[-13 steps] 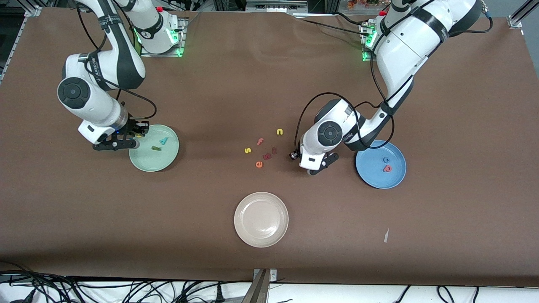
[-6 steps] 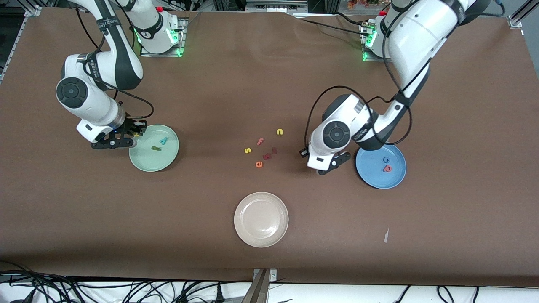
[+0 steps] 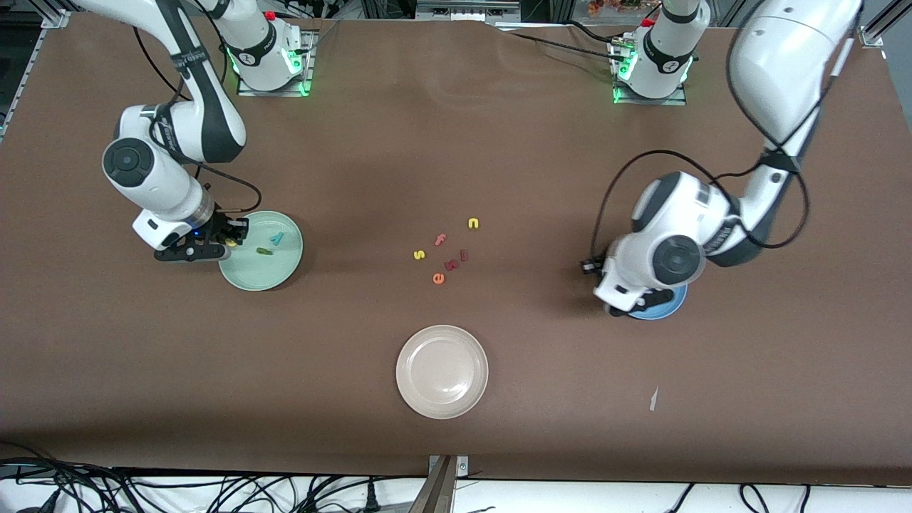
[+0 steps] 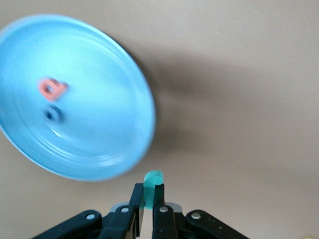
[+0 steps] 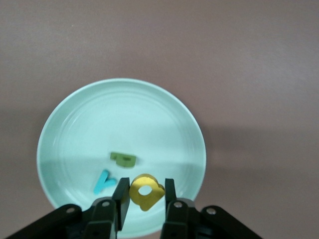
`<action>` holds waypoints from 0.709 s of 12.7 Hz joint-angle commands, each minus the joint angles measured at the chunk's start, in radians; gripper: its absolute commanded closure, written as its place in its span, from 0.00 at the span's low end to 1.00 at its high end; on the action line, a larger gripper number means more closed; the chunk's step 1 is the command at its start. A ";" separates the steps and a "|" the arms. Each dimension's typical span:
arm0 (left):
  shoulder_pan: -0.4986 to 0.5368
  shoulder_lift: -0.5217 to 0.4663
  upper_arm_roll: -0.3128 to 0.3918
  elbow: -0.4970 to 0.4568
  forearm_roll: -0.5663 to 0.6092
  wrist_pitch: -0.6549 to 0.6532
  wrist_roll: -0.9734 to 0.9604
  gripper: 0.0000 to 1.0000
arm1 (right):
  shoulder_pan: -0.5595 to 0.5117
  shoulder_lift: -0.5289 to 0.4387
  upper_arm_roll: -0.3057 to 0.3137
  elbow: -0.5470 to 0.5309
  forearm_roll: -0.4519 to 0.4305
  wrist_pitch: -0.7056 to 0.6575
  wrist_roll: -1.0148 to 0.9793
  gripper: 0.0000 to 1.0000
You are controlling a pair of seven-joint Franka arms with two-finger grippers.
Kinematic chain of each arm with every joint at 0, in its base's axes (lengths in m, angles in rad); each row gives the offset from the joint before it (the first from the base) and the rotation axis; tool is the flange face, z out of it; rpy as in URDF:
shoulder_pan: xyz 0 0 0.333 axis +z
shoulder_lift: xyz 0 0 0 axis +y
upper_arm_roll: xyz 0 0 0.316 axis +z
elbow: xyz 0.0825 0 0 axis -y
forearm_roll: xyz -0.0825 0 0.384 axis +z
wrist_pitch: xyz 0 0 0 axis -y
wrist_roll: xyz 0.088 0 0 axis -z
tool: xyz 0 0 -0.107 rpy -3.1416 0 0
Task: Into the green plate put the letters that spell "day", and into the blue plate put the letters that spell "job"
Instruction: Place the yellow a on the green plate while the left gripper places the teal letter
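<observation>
My left gripper needs to keep holding the teal "j" until it reaches the blue plate's rim [image 4: 128, 167], because the "j" is still hanging short of it.
My right gripper [image 5: 145, 185] hangs over the green plate's [image 5: 75, 114] rim. The yellow "a" [image 5: 145, 191] sits between its fingers, touching one with a thin gap at the other. The dark green "d" [image 5: 123, 159] and cyan "y" [image 5: 103, 182] lie in that plate [image 3: 281, 274]. My left gripper [image 4: 148, 199] is shut on the teal "j" [image 4: 153, 186], over the table just beside the blue plate [image 4: 114, 149]. That plate holds the red-pink "b" [image 4: 51, 88] and blue "o" [image 4: 52, 114]. In the front view the left wrist [image 3: 655, 260] hides most of the blue plate [image 3: 666, 308].
A beige-white plate [image 3: 442, 370] lies nearer the front camera at mid-table. Loose letters sit in the middle: yellow "s" [image 3: 419, 254], pink "f" [image 3: 441, 239], yellow "n" [image 3: 473, 223], orange "e" [image 3: 438, 278] and two dark pink pieces [image 3: 457, 260]. A white scrap [image 3: 653, 399] lies nearby.
My left arm swung from beside the middle letters over to the blue plate's edge, carrying the "j". The right gripper stayed at the green plate's rim and its fingers kept the same gap.
</observation>
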 commanded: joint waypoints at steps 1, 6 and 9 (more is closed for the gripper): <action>0.079 0.000 -0.003 -0.041 -0.003 -0.008 0.195 1.00 | -0.006 0.040 0.006 0.012 -0.002 0.044 -0.008 0.00; 0.090 0.037 -0.003 -0.064 0.012 -0.002 0.210 1.00 | -0.001 0.015 0.009 0.018 0.004 0.033 -0.008 0.00; 0.084 0.051 -0.003 -0.064 0.018 -0.002 0.207 0.61 | 0.005 -0.021 0.017 0.062 0.005 -0.052 -0.008 0.00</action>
